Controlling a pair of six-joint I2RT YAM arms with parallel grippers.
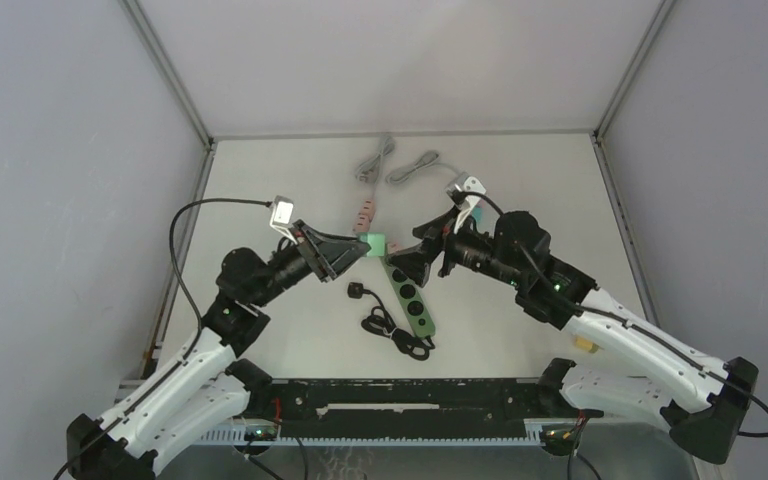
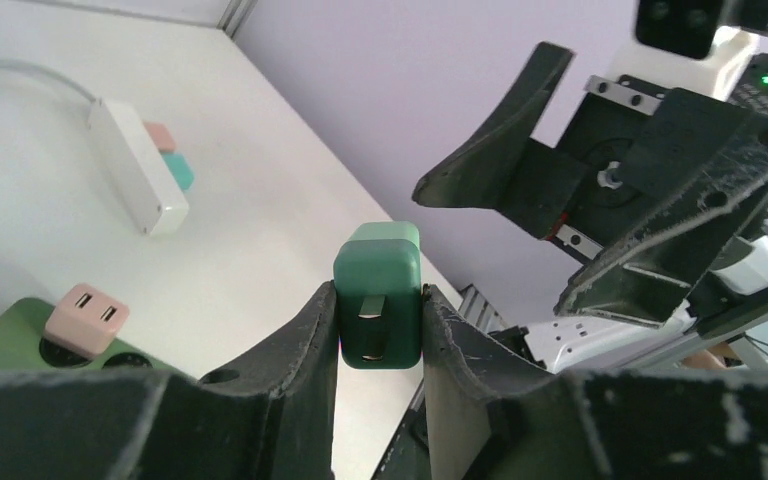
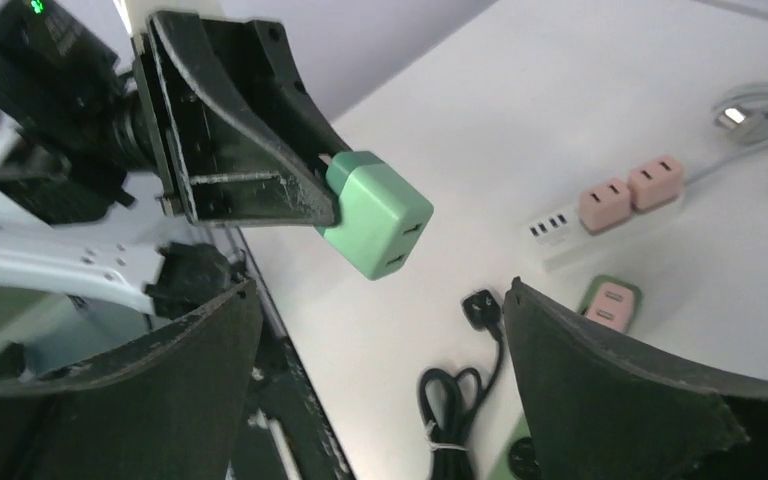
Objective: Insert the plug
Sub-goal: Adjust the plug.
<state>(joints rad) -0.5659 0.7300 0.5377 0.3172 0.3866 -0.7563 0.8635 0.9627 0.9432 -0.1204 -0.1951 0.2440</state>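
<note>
My right gripper should grab the green plug by two opposite sides next, so the plug's pins stay free to go in.
The plug (image 2: 378, 295) is a green cube-shaped adapter with two metal prongs. My left gripper (image 2: 378, 322) is shut on it and holds it in the air, its prong face turned toward the left wrist camera. In the top view the plug (image 1: 376, 243) hangs just above the far end of the green power strip (image 1: 414, 297). My right gripper (image 3: 380, 298) stands wide open right next to it, nothing between its fingers, with the plug (image 3: 380, 215) just beyond its fingertips. A pink adapter (image 3: 609, 306) sits in the green strip's far socket.
A black cord (image 1: 398, 333) with its black plug (image 1: 357, 290) lies coiled left of the green strip. A white power strip (image 1: 363, 212) with pink adapters lies farther back. Grey cables (image 1: 392, 162) lie near the back wall.
</note>
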